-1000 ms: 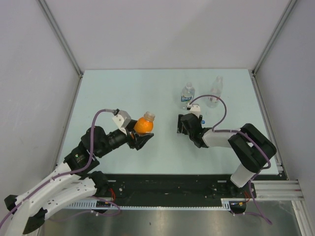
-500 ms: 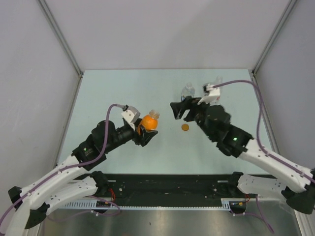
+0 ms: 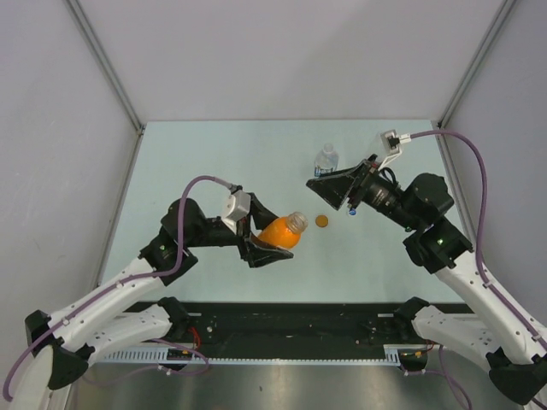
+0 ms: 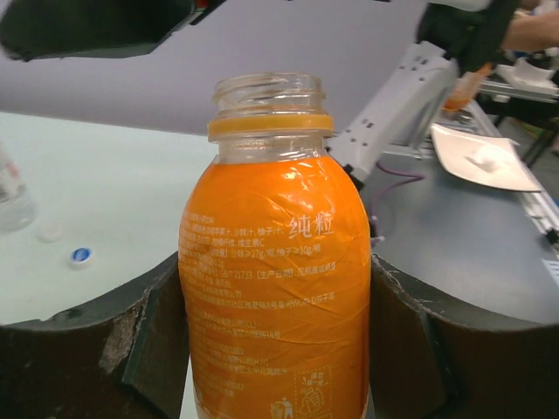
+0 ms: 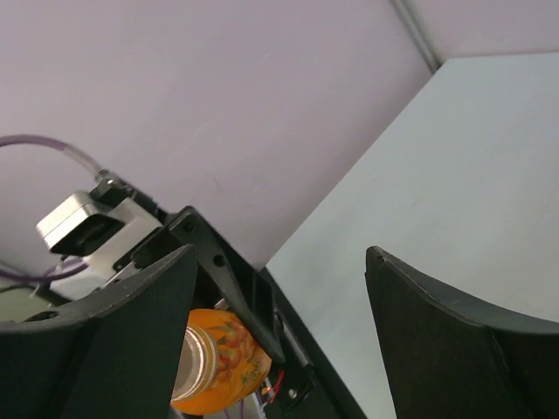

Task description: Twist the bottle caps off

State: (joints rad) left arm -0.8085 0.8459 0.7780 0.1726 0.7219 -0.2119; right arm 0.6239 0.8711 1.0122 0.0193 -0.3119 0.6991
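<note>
The robot's right gripper will next grab the orange bottle by its open neck (image 3: 297, 222) (image 5: 194, 363), so the bottle's base stays free to set the bottle upright on the tabletop.
My left gripper (image 3: 270, 237) is shut on the squat orange bottle (image 3: 279, 231) and holds it tilted above the table, its open neck (image 3: 297, 221) pointing right. In the left wrist view the bottle (image 4: 275, 288) fills the space between the jaws, uncapped. The orange cap (image 3: 321, 220) lies on the table. My right gripper (image 3: 321, 193) is open and empty, raised above the cap; in its wrist view (image 5: 279, 332) it faces the orange bottle (image 5: 218, 362). The blue-label bottle (image 3: 326, 159) stands behind. A white cap with a blue mark (image 4: 80, 255) and a plain whitish cap (image 4: 50, 232) lie loose. A slim bottle shows partly at the left edge of the left wrist view.
The table is walled at the back and both sides. The right arm (image 3: 427, 222) reaches over the table's right half. The blue-marked cap also shows in the top view (image 3: 351, 212) under the right wrist.
The right gripper left the orange cap on the table, rose and moved slightly toward the back. The left gripper carried the orange bottle right and nearer, tilting it more.
</note>
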